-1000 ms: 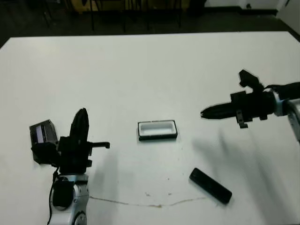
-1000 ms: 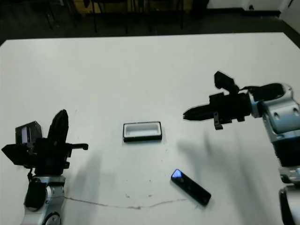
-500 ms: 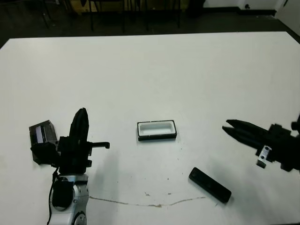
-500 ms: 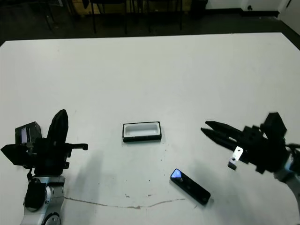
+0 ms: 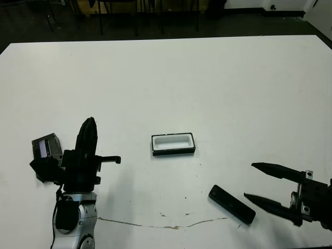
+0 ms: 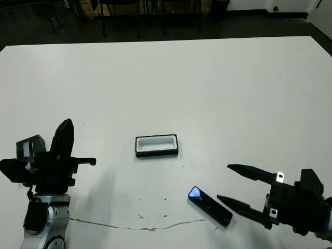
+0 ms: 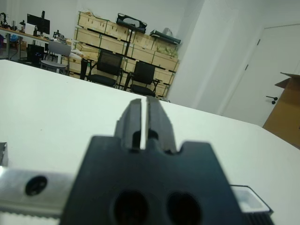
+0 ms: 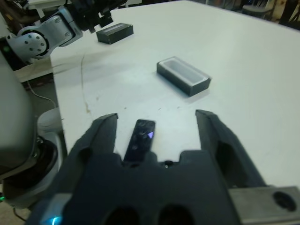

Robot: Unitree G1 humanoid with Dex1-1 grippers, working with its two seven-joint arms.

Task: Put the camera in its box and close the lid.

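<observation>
Next, my right gripper grabs the camera by its long sides. Then I lay the camera lengthwise in the slim camera's white-lined box (image 5: 173, 142) (image 8: 183, 75).
The camera (image 5: 232, 204), a slim black bar with a glossy blue patch at its left end, lies flat near the table's front, right of centre. My right gripper (image 5: 249, 180) hangs open just right of it, fingers pointing left; in the right wrist view the camera (image 8: 139, 140) lies between the spread fingers, untouched. The box (image 5: 174, 144), black with white lining, sits open at mid-table. The lid (image 5: 45, 147), black with a pale strip, lies at far left, partly behind my left arm. My left gripper (image 5: 91, 122) stands shut and empty, pointing upward beside the lid.
A thin brownish line (image 5: 166, 226) runs across the white table (image 5: 171, 78) near the front edge. Beyond the far edge stand dark chairs (image 7: 110, 70) and shelves with wooden crates (image 7: 105, 30). A door (image 7: 274, 79) shows at the room's side.
My right gripper has swung down from the upper right to the table's front, turned, and gone from shut to open beside the camera. The left arm, box, lid and camera have stayed put.
</observation>
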